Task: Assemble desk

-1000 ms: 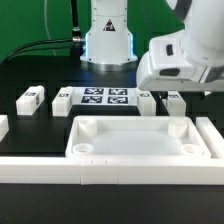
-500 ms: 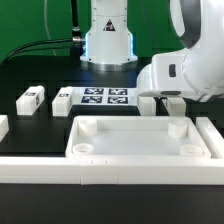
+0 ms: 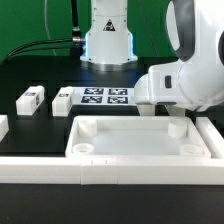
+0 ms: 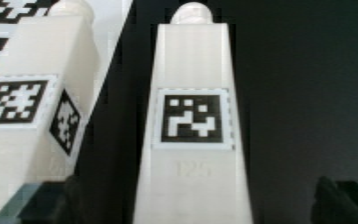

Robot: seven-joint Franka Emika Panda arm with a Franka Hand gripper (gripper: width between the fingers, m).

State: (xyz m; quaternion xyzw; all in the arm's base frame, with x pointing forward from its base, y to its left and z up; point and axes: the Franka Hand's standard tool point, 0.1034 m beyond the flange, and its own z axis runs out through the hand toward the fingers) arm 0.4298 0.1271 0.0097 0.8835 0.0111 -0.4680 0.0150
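My gripper needs to close now, because my open fingers are on either side of the leg, low on the leg. Closing now would hold the middle tagged leg [image 4: 194, 185].
The desk's white rimmed tabletop [image 3: 140, 148] lies flat in the middle of the exterior view. Two tagged post legs [image 3: 30, 99] [image 3: 62, 100] lie behind it toward the exterior view's left. The arm's white hand [image 3: 185, 82] hangs low behind the tabletop's far corner on the exterior view's right and hides what lies under it. In the wrist view my gripper [image 4: 190, 205] is open, its dark fingertips [image 4: 30, 205] standing on either side of a tagged leg [image 4: 194, 120] without touching it. A second tagged leg [image 4: 34, 90] lies right beside that one.
The marker board [image 3: 105, 97] lies in front of the robot's base [image 3: 108, 40]. A long white border bar [image 3: 110, 172] runs along the front of the tabletop, and a short white piece [image 3: 3, 127] sits at the exterior view's left edge. The table surface is black.
The hand has come down and shifted a little toward the exterior view's left, now covering the legs on the exterior view's right. The jaws stayed open.
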